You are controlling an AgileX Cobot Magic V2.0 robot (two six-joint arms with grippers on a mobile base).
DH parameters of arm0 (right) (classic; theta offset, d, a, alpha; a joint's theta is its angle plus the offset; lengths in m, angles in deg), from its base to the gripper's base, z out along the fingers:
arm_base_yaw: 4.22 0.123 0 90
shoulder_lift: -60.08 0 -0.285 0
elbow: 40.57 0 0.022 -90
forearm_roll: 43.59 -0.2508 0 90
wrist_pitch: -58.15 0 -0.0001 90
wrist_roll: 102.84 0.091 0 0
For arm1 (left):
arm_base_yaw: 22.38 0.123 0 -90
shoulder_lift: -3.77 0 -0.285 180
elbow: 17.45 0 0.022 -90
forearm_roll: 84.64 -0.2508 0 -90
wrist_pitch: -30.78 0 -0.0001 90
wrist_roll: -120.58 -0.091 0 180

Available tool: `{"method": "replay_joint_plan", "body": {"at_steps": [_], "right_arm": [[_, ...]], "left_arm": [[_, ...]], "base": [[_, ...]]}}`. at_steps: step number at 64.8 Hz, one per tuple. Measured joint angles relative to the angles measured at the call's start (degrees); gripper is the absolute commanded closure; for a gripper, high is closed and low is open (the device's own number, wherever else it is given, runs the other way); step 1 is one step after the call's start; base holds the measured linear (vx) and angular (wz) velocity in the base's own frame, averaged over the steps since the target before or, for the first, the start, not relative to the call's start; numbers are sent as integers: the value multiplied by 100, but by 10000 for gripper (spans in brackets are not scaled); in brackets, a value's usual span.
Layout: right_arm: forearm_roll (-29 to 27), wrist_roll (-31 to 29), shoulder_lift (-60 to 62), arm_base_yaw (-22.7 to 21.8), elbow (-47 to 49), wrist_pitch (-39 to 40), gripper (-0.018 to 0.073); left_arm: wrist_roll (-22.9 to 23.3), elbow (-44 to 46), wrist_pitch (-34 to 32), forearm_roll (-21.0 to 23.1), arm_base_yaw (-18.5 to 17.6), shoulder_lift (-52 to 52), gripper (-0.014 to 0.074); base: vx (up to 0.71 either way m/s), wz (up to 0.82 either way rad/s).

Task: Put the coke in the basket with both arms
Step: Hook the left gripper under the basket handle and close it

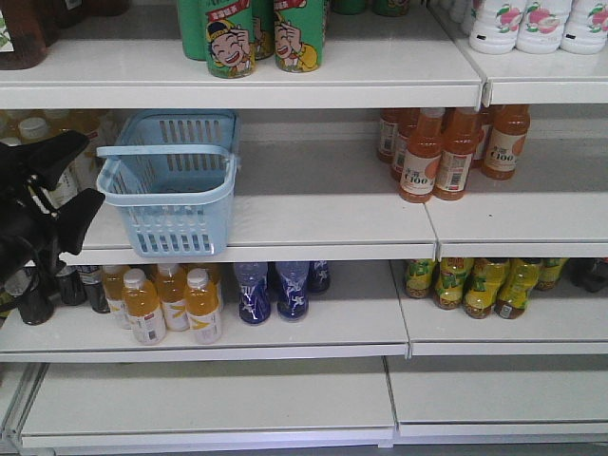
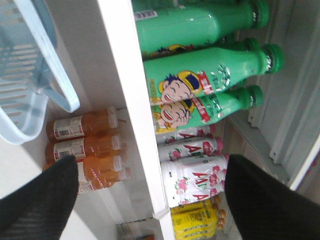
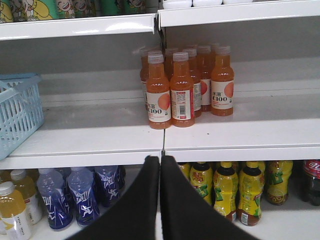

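The left gripper should next take hold of the basket by its handle. Then the light blue basket's open top stays free to receive the coke.
The light blue basket stands on the middle shelf at the left, one handle swung over its front. My left gripper hangs at the far left, just beside the basket. It is open, its black fingers spread wide with nothing between them. My right gripper is shut and empty, in front of the middle shelf's edge. It does not show in the front view. The coke is beside the yellow tea bottles.
Orange juice bottles stand on the middle shelf at the right. Green bottles and white bottles fill the top shelf. Below are yellow-orange bottles, blue bottles, yellow tea bottles and the coke.
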Motion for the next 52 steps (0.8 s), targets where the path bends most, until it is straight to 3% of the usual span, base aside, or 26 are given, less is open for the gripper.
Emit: {"method": "replay_joint_plan", "body": {"at_steps": [27,52], "right_arm": [[0,0,0,0,0,0,564],[0,0,0,0,0,0,564]], "left_arm": [[291,1546,-10,70,0,2027,17],[382,2455,73,83,0,2767,17]], "base": [[0,0],[0,0]]}}
